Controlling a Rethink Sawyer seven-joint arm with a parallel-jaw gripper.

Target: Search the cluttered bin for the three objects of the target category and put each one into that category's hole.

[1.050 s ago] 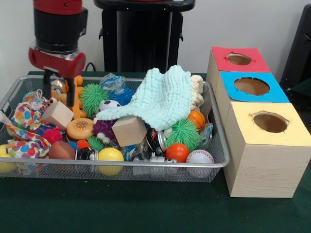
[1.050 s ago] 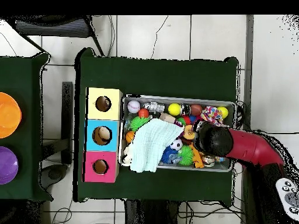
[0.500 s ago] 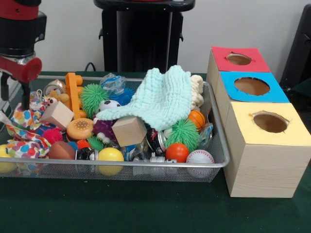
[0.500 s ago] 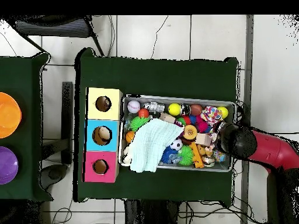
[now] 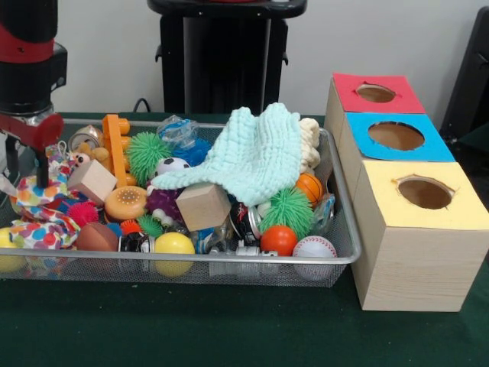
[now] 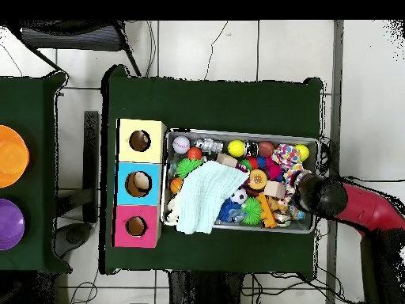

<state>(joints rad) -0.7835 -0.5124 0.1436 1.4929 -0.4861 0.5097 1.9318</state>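
The gripper grabs the white polka-dot cloth by its bunched middle fold (image 5: 37,188) next, since that fold stands up while the rest lies slack over the toys.
A wire mesh bin (image 5: 229,258) is heaped with toys: a mint knitted cloth (image 5: 256,157) over the middle, two wooden cubes (image 5: 202,206) (image 5: 90,180), green spiky balls (image 5: 286,210), a yellow ball (image 5: 174,245), an orange ball (image 5: 279,238) and a baseball (image 5: 314,247). In the front view my gripper (image 5: 25,172) hangs at the bin's left end, open, its fingers down in a polka-dot cloth (image 5: 42,210), with some of it between them. In the overhead view the arm's black head (image 6: 315,194) covers the fingers at the bin's (image 6: 237,133) right end.
Three wooden boxes stand in a row beside the bin, each with a round hole in its coloured top: red (image 5: 374,93), blue (image 5: 396,136), yellow (image 5: 424,193). An orange upright toy (image 5: 114,145) rises near the gripper. Orange (image 6: 12,154) and purple (image 6: 9,224) dishes sit on a separate table.
The gripper has left the spot over the orange toy and gone to the bin's end, then come down slightly into the polka-dot cloth. The polka-dot cloth and the wooden cube beside it have shifted slightly.
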